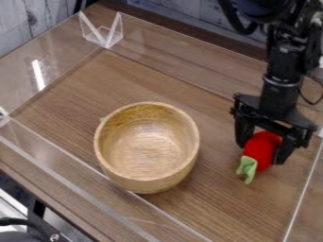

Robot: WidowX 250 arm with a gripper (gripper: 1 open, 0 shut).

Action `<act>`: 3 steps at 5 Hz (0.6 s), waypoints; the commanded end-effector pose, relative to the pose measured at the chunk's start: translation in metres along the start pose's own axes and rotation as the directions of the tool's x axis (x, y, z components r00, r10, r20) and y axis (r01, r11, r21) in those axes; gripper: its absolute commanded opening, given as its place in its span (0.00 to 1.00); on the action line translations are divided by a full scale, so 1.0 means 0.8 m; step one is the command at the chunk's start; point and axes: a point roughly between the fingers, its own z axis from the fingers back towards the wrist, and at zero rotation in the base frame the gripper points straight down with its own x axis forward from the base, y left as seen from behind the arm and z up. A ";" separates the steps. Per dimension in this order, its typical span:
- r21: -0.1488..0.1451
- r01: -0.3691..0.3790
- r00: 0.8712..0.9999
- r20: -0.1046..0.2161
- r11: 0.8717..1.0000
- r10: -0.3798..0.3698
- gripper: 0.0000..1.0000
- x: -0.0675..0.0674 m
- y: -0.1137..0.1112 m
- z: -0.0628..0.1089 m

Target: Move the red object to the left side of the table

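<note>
I should grab the red object by its red body [262, 149] with my gripper next, so that I can move it to the left side of the table.
The red object [260, 149], a small bright-red soft toy with a light green stem [247, 168], lies on the table [89, 76] at the right, near the acrylic wall. My gripper [267, 145] stands upright directly over it, open, with its black fingers [240, 134] straddling the red body on both sides. The green stem sticks out toward the front left, below the fingers. Whether the fingers touch the toy I cannot tell.
A round light wooden bowl [149, 146] sits in the middle of the table, left of the toy. Clear acrylic walls [38, 80] edge the table, with a clear folded stand [101, 30] at the back left. Dark equipment [252, 14] stands behind the arm.
</note>
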 end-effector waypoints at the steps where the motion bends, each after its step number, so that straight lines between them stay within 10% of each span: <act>1: -0.020 -0.075 0.994 0.079 0.997 0.077 0.00 0.011 -0.007 0.030; 2: -0.023 -0.135 0.987 0.081 0.991 0.136 1.00 0.015 -0.011 0.031; 3: -0.023 -0.128 0.988 0.082 0.992 0.129 0.00 0.011 -0.004 0.040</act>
